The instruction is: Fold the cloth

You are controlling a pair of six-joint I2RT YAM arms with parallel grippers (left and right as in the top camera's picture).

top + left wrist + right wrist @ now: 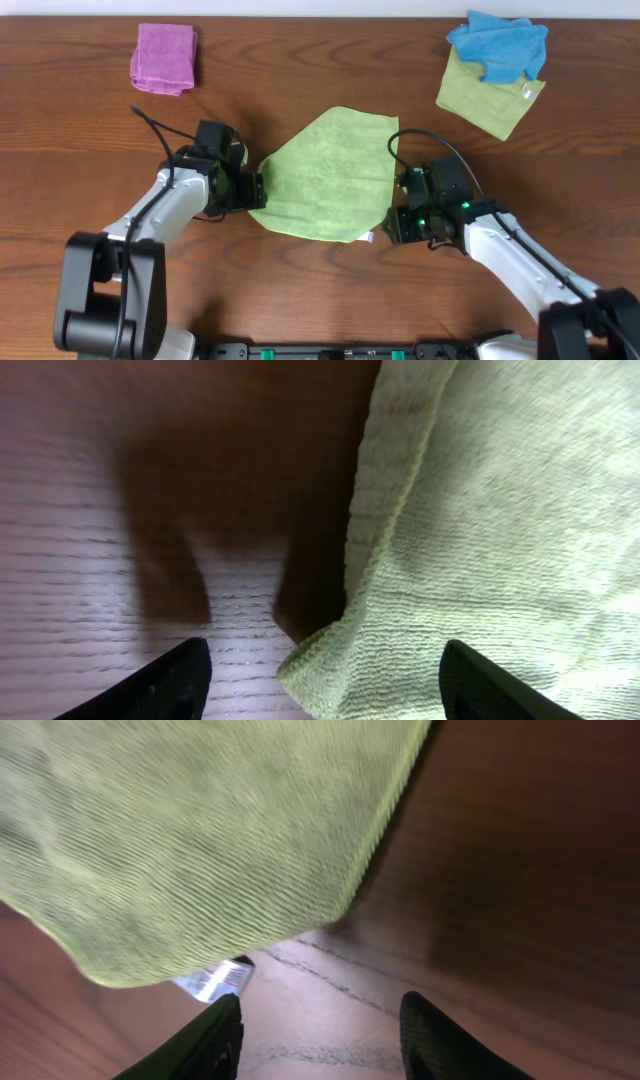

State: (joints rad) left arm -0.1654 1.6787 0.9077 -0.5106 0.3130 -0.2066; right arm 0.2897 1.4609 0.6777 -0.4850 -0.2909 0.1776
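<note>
My left gripper will grab the lime green cloth next by the lime green cloth's loose near corner, opposite the tagged corner. Then it will fold the cloth's near edge over.
The cloth, bright lime green, lies flat in the middle of the wooden table with a small white tag at its near right corner. My left gripper is at the cloth's left edge. In the left wrist view that gripper is open, with a corner of the cloth lying loose between its fingers. My right gripper is just off the cloth's near right corner. Seen from the right wrist, this gripper is open over bare wood, the cloth and tag just ahead.
A folded pink cloth lies at the back left. At the back right a blue cloth is bunched on a duller yellow-green square cloth. The table's near edge runs close behind both arms.
</note>
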